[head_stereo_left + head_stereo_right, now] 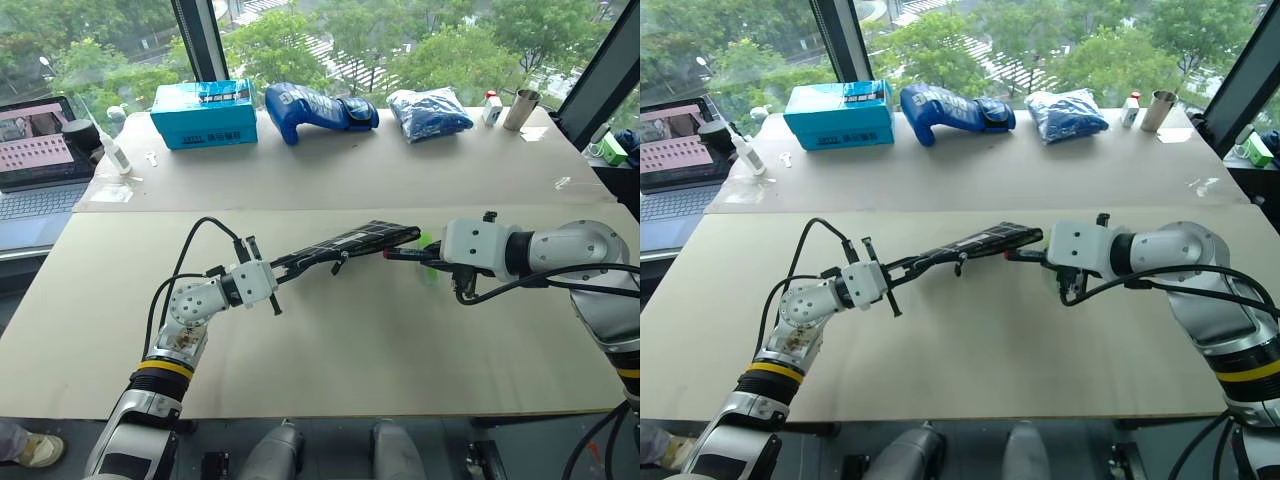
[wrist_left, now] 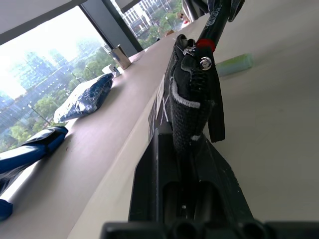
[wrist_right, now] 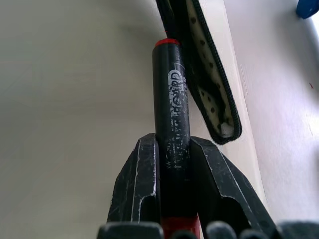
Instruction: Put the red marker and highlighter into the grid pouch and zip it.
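The marker should go about 8 cm across, into the pouch, and about 2 cm down before my right gripper opens: the marker's leading end (image 3: 167, 44) is still beside the pouch's opening (image 3: 212, 84), so the marker would miss if released now.
My left gripper (image 1: 285, 266) is shut on one end of the grid pouch (image 1: 352, 242) and holds it in the air, its free end pointing toward my right arm. That end gapes open and shows a dotted lining (image 3: 209, 89). My right gripper (image 1: 425, 254) is shut on the red marker (image 3: 172, 114), a black barrel with a red tip. The tip sits right beside the pouch's open mouth (image 2: 192, 52). The highlighter (image 2: 234, 63), light green, lies on the table under my right gripper, partly hidden by it.
Along the back of the table (image 1: 330, 340) stand a teal box (image 1: 205, 112), a blue glove (image 1: 315, 108), a blue bag (image 1: 430, 110) and a metal cup (image 1: 520, 108). A laptop (image 1: 40, 150) and a white bottle (image 1: 112, 150) are at the far left.
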Robot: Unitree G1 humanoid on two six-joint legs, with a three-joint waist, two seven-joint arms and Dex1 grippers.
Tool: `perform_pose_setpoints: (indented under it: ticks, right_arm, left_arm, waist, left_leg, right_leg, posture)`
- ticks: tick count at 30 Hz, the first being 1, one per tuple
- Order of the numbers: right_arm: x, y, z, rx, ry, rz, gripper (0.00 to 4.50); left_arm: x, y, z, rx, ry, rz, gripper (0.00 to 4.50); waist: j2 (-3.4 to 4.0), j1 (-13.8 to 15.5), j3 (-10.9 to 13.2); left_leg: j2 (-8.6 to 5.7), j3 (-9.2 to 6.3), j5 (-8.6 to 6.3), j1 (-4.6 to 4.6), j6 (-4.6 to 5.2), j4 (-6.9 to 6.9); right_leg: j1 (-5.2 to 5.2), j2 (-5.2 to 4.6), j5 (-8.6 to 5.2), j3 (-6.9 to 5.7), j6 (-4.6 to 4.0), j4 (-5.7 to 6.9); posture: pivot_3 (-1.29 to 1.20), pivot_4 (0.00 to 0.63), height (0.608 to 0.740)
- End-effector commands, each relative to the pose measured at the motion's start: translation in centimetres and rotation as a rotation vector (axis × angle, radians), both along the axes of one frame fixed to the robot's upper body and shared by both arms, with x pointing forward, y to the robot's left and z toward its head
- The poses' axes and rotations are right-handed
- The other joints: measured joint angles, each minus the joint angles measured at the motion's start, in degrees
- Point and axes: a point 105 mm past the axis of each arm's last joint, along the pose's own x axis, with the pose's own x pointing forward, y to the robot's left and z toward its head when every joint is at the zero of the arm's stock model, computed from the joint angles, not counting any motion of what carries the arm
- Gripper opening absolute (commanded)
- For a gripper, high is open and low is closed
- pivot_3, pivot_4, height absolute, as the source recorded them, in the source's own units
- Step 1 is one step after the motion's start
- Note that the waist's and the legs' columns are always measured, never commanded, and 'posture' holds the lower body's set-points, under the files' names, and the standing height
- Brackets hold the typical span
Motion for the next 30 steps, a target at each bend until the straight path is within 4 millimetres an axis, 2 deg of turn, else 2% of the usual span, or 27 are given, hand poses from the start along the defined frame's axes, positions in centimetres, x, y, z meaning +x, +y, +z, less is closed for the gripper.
perform_pose_setpoints:
  ticks: [1,8,14,19,30]
  right_arm:
    - [0.4,-0.3,1.6,-0.003,-0.070,-0.003,0.52]
    - [-0.7,-0.4,2.3,0.059,-0.013,0.027,0.52]
    - [-0.3,-2.0,2.8,0.036,-0.030,-0.025,0.52]
    - [0.4,-2.2,2.0,-0.009,-0.037,-0.041,0.52]
    - [1.3,-0.9,1.3,-0.016,-0.046,-0.012,0.52]
  left_arm:
    - [-0.4,-0.3,1.1,-0.023,-0.038,-0.016,0.00]
    - [-0.4,0.0,0.9,-0.016,-0.034,-0.013,0.00]
    - [-0.4,0.1,1.0,-0.010,-0.034,-0.014,0.00]
    - [-0.4,0.1,1.1,-0.008,-0.038,-0.017,0.00]
    - [-0.7,0.0,0.9,-0.002,-0.029,-0.028,0.00]
  waist:
    - [0.00,0.02,0.00]
    - [0.00,0.04,0.00]
    - [0.00,0.05,0.00]
    - [0.00,0.02,0.00]
    - [0.00,0.01,0.00]
  left_leg:
    - [0.00,0.00,0.00,0.00,0.00,0.00]
    - [0.00,0.00,0.00,-0.01,0.00,0.00]
    - [0.00,0.00,0.00,0.00,0.00,0.00]
    - [0.00,0.01,0.00,0.00,0.01,-0.01]
    - [0.00,0.02,0.00,-0.01,0.00,-0.01]
  right_leg:
    - [0.00,0.00,0.00,0.00,0.00,0.00]
    - [0.00,-0.01,0.00,0.00,0.00,-0.01]
    - [0.01,0.00,0.00,0.00,0.00,0.00]
    - [0.00,0.00,0.00,0.00,0.00,-0.01]
    - [0.00,-0.01,0.00,0.01,0.00,-0.01]
  posture:
    - [0.00,0.150,0.740]
    - [0.00,0.150,0.740]
    - [0.00,0.150,0.740]
    - [0.00,0.150,0.740]
    - [0.00,0.150,0.740]
